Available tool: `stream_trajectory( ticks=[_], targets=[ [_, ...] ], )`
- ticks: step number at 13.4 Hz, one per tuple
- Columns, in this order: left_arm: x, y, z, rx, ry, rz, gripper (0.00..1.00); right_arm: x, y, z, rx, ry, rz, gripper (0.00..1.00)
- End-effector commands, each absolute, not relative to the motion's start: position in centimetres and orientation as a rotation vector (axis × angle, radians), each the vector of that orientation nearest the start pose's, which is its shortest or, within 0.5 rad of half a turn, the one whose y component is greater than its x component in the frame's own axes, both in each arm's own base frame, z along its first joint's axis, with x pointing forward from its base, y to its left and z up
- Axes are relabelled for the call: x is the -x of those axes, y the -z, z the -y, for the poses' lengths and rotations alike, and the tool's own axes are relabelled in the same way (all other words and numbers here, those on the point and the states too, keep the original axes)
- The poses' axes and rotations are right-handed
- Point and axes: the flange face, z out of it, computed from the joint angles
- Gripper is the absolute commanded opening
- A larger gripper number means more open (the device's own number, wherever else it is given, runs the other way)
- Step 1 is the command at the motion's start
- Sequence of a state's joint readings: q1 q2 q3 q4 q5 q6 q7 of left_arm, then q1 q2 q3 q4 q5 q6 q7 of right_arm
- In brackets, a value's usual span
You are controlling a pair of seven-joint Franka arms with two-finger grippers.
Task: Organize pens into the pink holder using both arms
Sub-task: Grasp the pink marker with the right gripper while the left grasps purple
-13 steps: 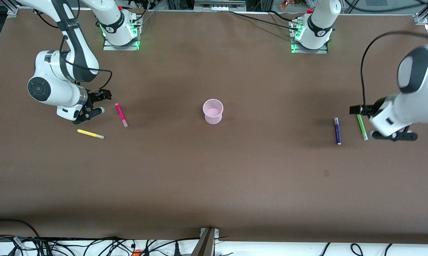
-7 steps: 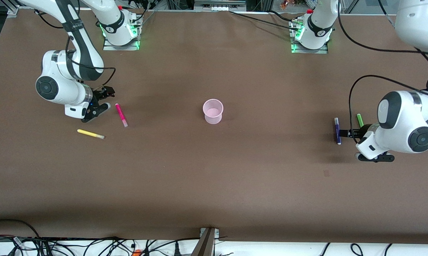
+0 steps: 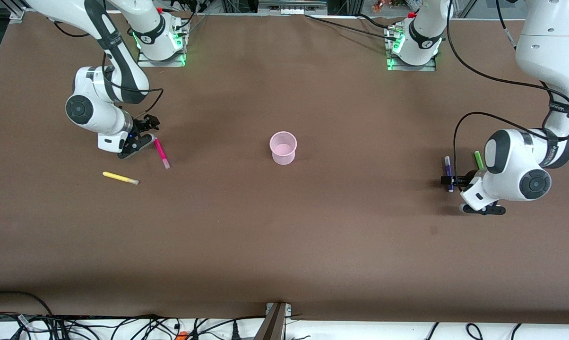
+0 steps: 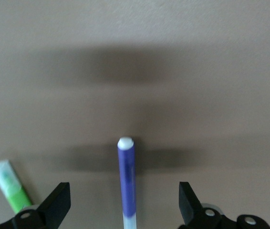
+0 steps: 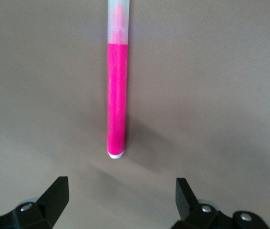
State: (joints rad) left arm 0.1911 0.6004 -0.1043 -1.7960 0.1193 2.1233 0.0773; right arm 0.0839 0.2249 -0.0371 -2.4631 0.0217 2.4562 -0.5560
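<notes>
The blue-purple pen needs to go into the pink holder with the blue-purple pen's white end free. My left gripper should grab the pen by its purple body.
The pink holder stands upright mid-table. The magenta pen and yellow pen lie toward the right arm's end. My right gripper is open and empty, low beside the magenta pen's end. In the right wrist view the magenta pen lies just ahead of the open gripper. The blue-purple pen and green pen lie toward the left arm's end. My left gripper is open over the blue-purple pen, which lies between its fingers. The green pen lies outside one finger.
The brown table stretches wide around the holder. The arm bases and cables stand along the edge farthest from the front camera. More cables lie off the near edge.
My left arm swung from beside the green pen to over the blue-purple pen. My right gripper moved closer to the magenta pen's end. The pens and the holder have not moved.
</notes>
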Motion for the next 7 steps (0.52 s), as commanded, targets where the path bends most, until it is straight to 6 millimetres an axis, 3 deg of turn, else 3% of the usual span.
stream_trajectory(
  ticks=[1, 3, 4, 5, 7],
  targets=[
    [-61.4, -18.4, -6.7, 3.108, -0.306, -0.179, 1.0, -44.5, -17.8, -2.7, 2.934, -0.291, 0.919, 0.96],
    [-61.2, -17.7, -6.6, 3.109, -0.313, -0.185, 1.0, -44.4, -17.6, -2.9, 2.935, -0.275, 0.927, 0.75],
    [-61.3, -17.8, -6.6, 3.109, -0.311, -0.208, 1.0, -44.4, -17.6, -3.2, 2.932, -0.273, 0.935, 0.59],
    [-61.3, -17.8, -6.6, 3.108, -0.311, -0.256, 1.0, -44.4, -17.6, -3.4, 2.93, -0.27, 0.94, 0.53],
    [-61.2, -17.5, -6.9, 3.11, -0.318, -0.274, 1.0, -44.5, -17.4, -4.2, 2.941, -0.25, 0.921, 0.54]
  ],
)
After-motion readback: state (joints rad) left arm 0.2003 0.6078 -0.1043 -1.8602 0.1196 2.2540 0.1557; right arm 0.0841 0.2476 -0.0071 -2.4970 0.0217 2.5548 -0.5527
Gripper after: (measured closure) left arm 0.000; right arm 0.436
